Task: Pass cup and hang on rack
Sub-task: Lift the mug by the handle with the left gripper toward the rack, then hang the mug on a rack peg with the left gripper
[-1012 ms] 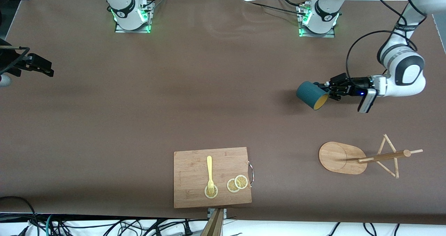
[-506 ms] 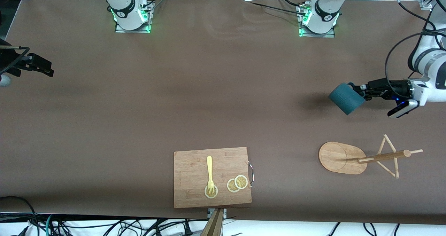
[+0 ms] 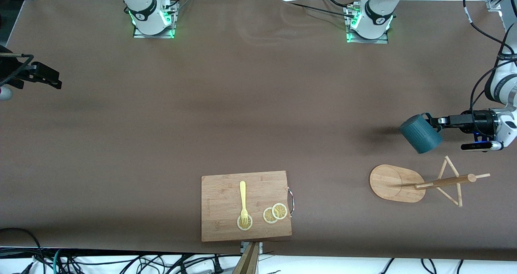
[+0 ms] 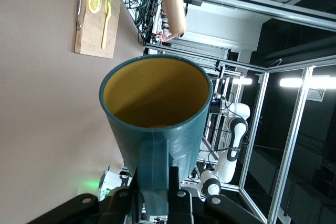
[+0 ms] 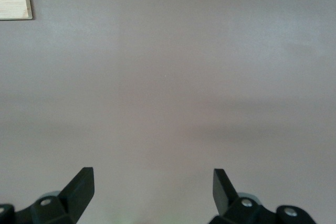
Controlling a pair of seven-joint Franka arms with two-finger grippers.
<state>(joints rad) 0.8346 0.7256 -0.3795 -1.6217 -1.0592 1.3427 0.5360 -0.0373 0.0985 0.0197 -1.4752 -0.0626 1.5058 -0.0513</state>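
The teal cup hangs above and short of the rack peg in the front view, so my left gripper now moves it toward the peg before opening.
My left gripper [image 3: 435, 123] is shut on the handle of the dark teal cup [image 3: 420, 133] and holds it in the air over the table at the left arm's end, close to the bamboo rack [image 3: 438, 182]. In the left wrist view the cup [image 4: 157, 108] shows its yellow inside, its handle clamped between my fingers [image 4: 173, 184], and the tip of a rack peg [image 4: 173, 3] is just past the cup's rim. The rack's oval base [image 3: 394, 183] stands nearer the front camera than the cup. My right gripper [image 5: 152, 187] is open and empty over bare table at the right arm's end [image 3: 40, 75].
A rectangular wooden cutting board [image 3: 226, 225] with a yellow fork [image 3: 243, 199] and lemon slices [image 3: 274, 213] lies near the table's front edge, mid-table. It also shows in the left wrist view [image 4: 89, 35]. The arm bases [image 3: 151, 15] stand along the table's top edge.
My left gripper has carried the cup toward the left arm's end of the table and closer to the rack, turning it so the yellow inside no longer faces the front camera. The right arm has not moved.
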